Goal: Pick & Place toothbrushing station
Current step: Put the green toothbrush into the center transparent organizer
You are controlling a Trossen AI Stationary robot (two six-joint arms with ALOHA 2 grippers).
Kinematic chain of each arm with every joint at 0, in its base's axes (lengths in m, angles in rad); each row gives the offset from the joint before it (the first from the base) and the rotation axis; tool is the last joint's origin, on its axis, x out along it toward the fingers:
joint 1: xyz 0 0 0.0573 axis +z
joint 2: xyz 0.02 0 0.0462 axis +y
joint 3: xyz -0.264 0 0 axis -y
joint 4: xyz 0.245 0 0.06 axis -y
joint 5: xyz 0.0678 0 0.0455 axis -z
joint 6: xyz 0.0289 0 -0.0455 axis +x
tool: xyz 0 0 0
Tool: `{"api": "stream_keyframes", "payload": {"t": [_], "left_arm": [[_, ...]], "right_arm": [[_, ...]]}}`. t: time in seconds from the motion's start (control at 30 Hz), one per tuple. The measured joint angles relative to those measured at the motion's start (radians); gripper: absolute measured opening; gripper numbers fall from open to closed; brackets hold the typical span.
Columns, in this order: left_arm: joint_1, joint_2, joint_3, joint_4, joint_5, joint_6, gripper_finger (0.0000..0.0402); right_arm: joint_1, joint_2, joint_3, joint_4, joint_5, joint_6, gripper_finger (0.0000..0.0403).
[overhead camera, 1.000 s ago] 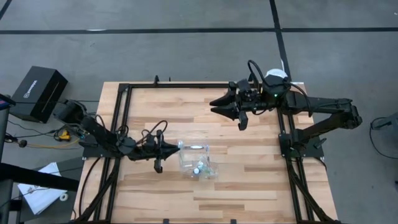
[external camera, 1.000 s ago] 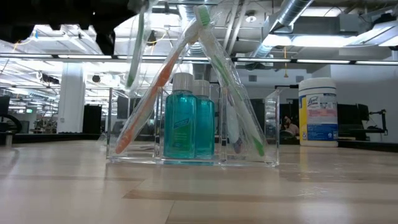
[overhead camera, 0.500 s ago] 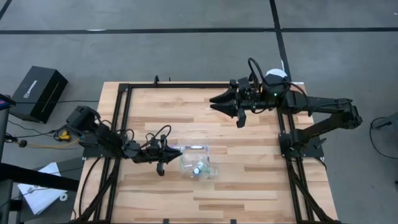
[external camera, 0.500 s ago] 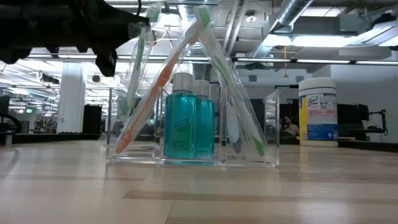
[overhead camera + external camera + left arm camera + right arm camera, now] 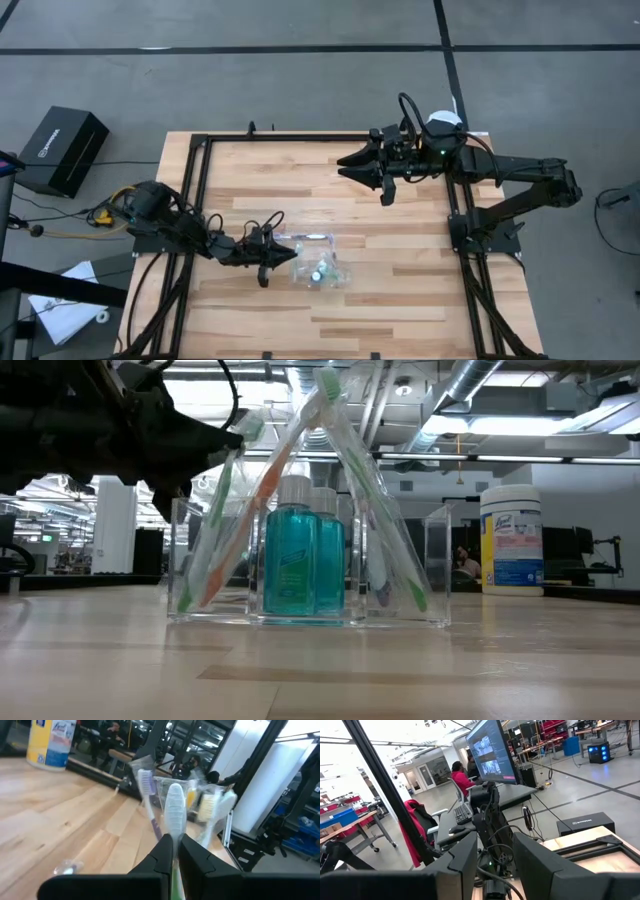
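My left gripper should open now, because the pale green toothbrush (image 5: 175, 812) is standing with its lower end inside the clear container.
A small clear container (image 5: 320, 262) (image 5: 400, 575) stands mid-table with two teal bottles (image 5: 300, 555) upright in it and an orange toothbrush (image 5: 262, 485) and a green-tipped one (image 5: 372, 500) leaning inside. My left gripper (image 5: 290, 250) (image 5: 230, 438) (image 5: 173, 851) is at the container's left side, shut on a pale green toothbrush (image 5: 210, 530). My right gripper (image 5: 345, 168) (image 5: 495, 855) hangs high over the table's far right part, open, with nothing between its fingers. My left gripper pinches the toothbrush between its two fingers just below the brush head (image 5: 175, 812), which sticks out past the fingertips. The fingers come about level from the table's left side. The brush slants, head up, its lower end (image 5: 186, 598) inside the container's left compartment.
A large white tub with a blue-yellow label (image 5: 511, 540) (image 5: 50, 742) stands at the table's far right edge. A black frame (image 5: 195, 200) runs around the wooden top. Bare wood lies in front of and beside the container.
My left gripper has sunk toward the table and come in toward the container with the toothbrush. The brush has gone from hanging above the container to slanting with its lower end down inside the left compartment.
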Motion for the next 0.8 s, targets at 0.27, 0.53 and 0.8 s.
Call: {"api": "stream_keyframes", "payload": {"t": [0.27, 0.53, 0.8], "left_arm": [[0.0, -0.013, -0.002, -0.003, 0.002, -0.056, 0.0069], [0.0, -0.092, -0.002, -0.005, 0.002, -0.063, 0.0166], [0.0, -0.154, -0.002, -0.095, 0.03, -0.022, 0.0231]], "right_arm": [[0.0, 0.0, 0.0, 0.0, 0.0, 0.0, 0.0118], [0.0, 0.0, 0.0, 0.001, 0.0, 0.0, 0.0118], [0.0, 0.0, 0.0, 0.001, 0.0, 0.0, 0.0118]]}}
